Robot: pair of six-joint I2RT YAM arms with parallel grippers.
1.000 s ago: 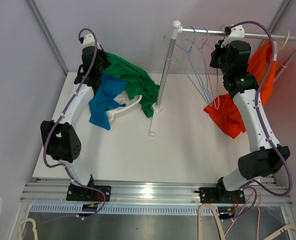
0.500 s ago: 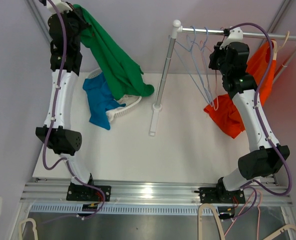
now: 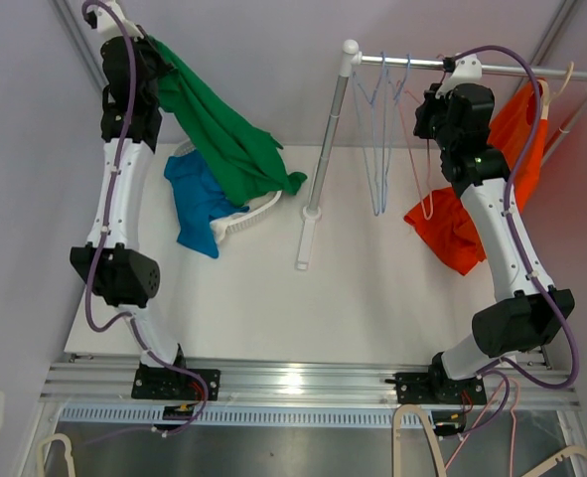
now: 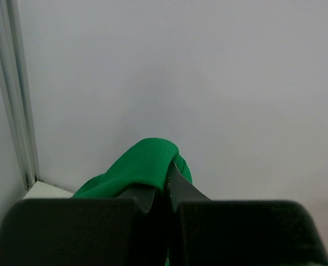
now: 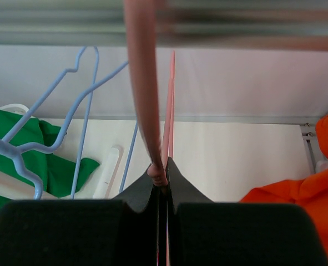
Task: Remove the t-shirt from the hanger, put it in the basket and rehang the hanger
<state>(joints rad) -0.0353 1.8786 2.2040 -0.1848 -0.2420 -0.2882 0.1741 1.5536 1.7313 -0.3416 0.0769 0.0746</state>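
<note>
The pink hanger's hook is over the bar (image 3: 412, 63) and the hanger would stay hanging there, so the right gripper should open.
My left gripper (image 3: 146, 48) is raised high at the back left and is shut on a green t-shirt (image 3: 219, 134). The shirt drapes down from it to the white basket (image 3: 258, 211). In the left wrist view the green t-shirt (image 4: 144, 166) bunches over my closed left gripper (image 4: 165, 185). My right gripper (image 3: 429, 111) is just under the rail (image 3: 412, 63) and is shut on a bare pink hanger (image 3: 419, 169). In the right wrist view the pink hanger (image 5: 143, 100) runs up from my right gripper (image 5: 162, 176) to the rail.
Blue wire hangers (image 3: 377, 129) hang left of the pink one. An orange t-shirt (image 3: 472, 214) hangs at the rail's right end. A blue t-shirt (image 3: 196, 194) spills from the basket. The rack's post (image 3: 328, 134) and foot (image 3: 306, 238) stand mid-table.
My left arm has swung up from the basket to the back left, lifting the green t-shirt. The blue hangers have swung from slanted to hanging straight. My right arm has stayed put.
</note>
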